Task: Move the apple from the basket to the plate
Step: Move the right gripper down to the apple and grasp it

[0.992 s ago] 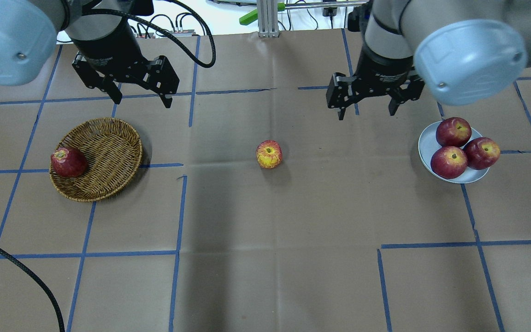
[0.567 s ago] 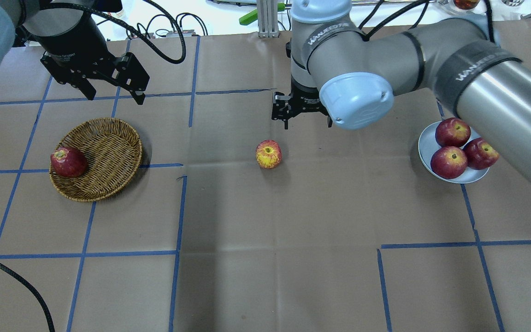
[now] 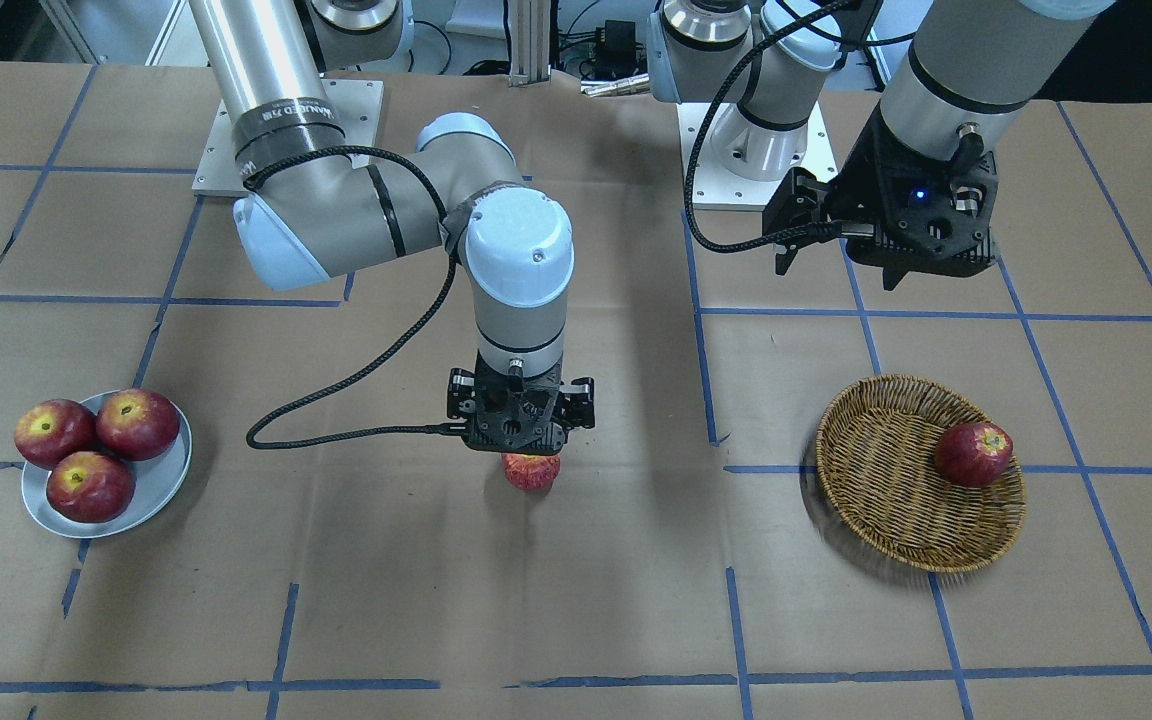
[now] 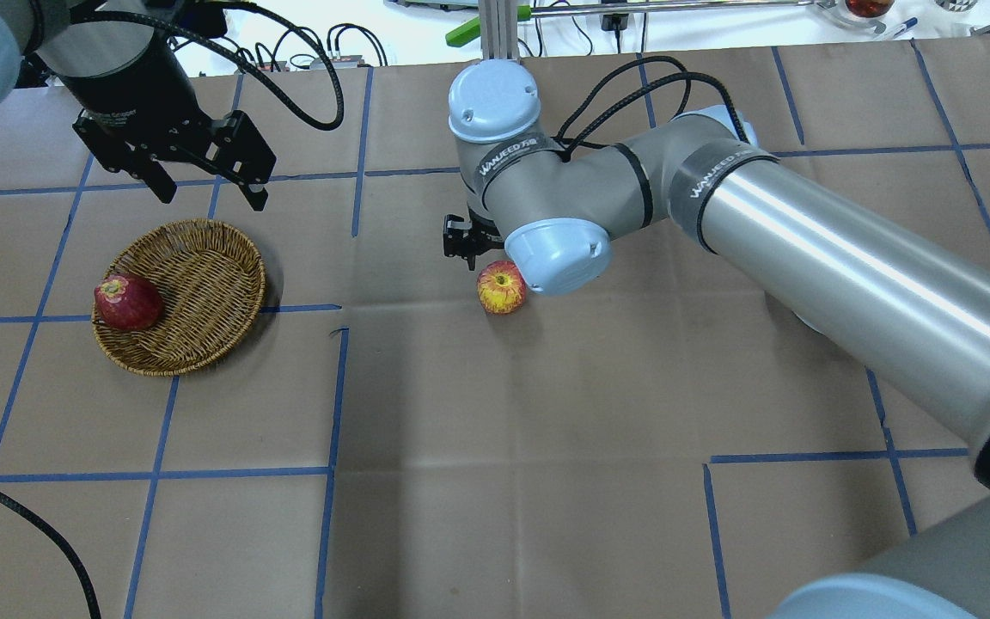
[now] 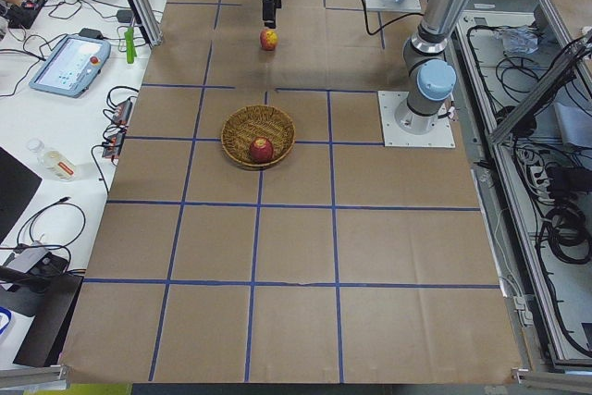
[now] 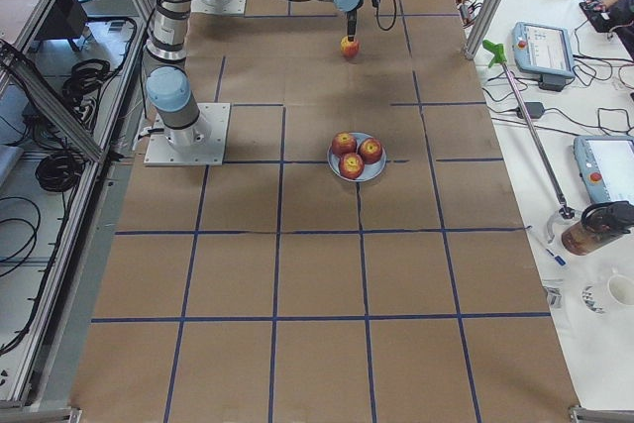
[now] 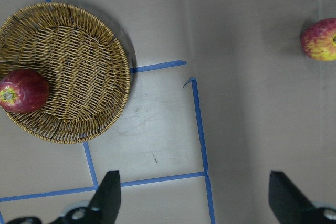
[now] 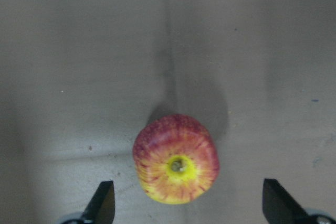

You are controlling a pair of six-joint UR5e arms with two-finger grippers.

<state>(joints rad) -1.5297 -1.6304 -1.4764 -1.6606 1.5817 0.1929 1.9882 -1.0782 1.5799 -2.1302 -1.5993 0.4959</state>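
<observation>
The robot's right gripper needs to pinch the streaked apple next by its rounded sides around the stem (image 3: 531, 473). Then the apple can move to the plate (image 3: 161, 492).
The pinkish-red and yellow apple (image 4: 501, 287) lies on the brown paper at the table's middle, outside the wicker basket (image 4: 203, 258). My right gripper (image 3: 526, 445) hangs open just above it. In the right wrist view the apple (image 8: 176, 158) sits between and slightly ahead of the two fingertips, untouched. My left gripper (image 4: 211, 196) is open and empty, raised behind the basket. The blue-grey plate (image 3: 161, 492) is at the robot's right. The right arm hides it in the overhead view.
A darker red apple (image 4: 127, 302) lies at the basket's left rim. Three dark-red apples (image 3: 89, 486) fill most of the plate. The right arm's long forearm (image 4: 847, 275) stretches across the table's right half. Blue tape lines mark the paper.
My right arm has swung from near the plate to the table's middle and come down over the pinkish apple. My left gripper has shifted left, behind the basket.
</observation>
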